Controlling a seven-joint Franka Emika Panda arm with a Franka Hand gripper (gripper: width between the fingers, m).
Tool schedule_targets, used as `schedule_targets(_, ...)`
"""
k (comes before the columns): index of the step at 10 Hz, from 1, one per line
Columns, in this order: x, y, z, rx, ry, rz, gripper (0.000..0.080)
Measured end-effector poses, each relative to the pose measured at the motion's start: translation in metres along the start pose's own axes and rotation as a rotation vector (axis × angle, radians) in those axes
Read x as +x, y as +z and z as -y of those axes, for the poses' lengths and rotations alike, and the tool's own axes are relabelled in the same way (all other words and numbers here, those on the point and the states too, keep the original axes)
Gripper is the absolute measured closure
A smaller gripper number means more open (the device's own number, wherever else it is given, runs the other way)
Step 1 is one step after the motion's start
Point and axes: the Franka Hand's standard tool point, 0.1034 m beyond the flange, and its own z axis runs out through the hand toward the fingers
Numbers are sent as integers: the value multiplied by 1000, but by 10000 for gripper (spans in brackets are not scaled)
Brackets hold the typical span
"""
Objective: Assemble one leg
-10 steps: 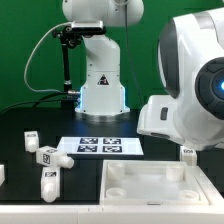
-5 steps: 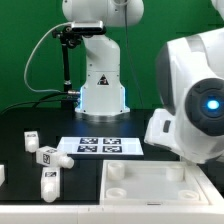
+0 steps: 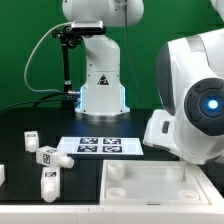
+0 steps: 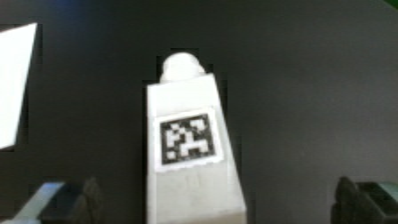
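My gripper should grab the leg by its square tagged body [image 4: 194,186] next, so the leg's rounded end stays free to go into the white panel.
In the wrist view a white leg [image 4: 185,150] with a black-and-white square tag lies on the black table, its rounded end pointing away from me. My gripper [image 4: 214,204] is open around it. One dark fingertip [image 4: 64,202] is close beside the leg. The other fingertip [image 4: 365,200] stands well apart from it. In the exterior view my arm's large white body [image 3: 195,100] hides the gripper and this leg. Three more legs [image 3: 47,156] lie at the exterior view's left.
The marker board [image 3: 100,146] lies mid-table before the robot base [image 3: 100,95]. A large flat white square panel with a raised rim [image 3: 150,190] lies at the front. A white edge [image 4: 15,85] shows at the wrist view's side.
Between one second and half a second ago my arm swung towards the exterior view's left and lower, covering the small leg at the right. Since then nothing has visibly moved.
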Motion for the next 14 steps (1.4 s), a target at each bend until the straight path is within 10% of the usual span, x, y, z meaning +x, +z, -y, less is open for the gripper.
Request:
schedule_targets(4,-3,10,-2,-3,8,15,174)
schedule_targets(5,-3,9,-2,-2,9,15,398)
schedule_targets(7,-3,7,-3,2,8,16,509)
schedule_targets(11,-34,-76,-40,33,-26,57,509)
schedule_targets(14,-19,-89,-32,50,-40,-156,509)
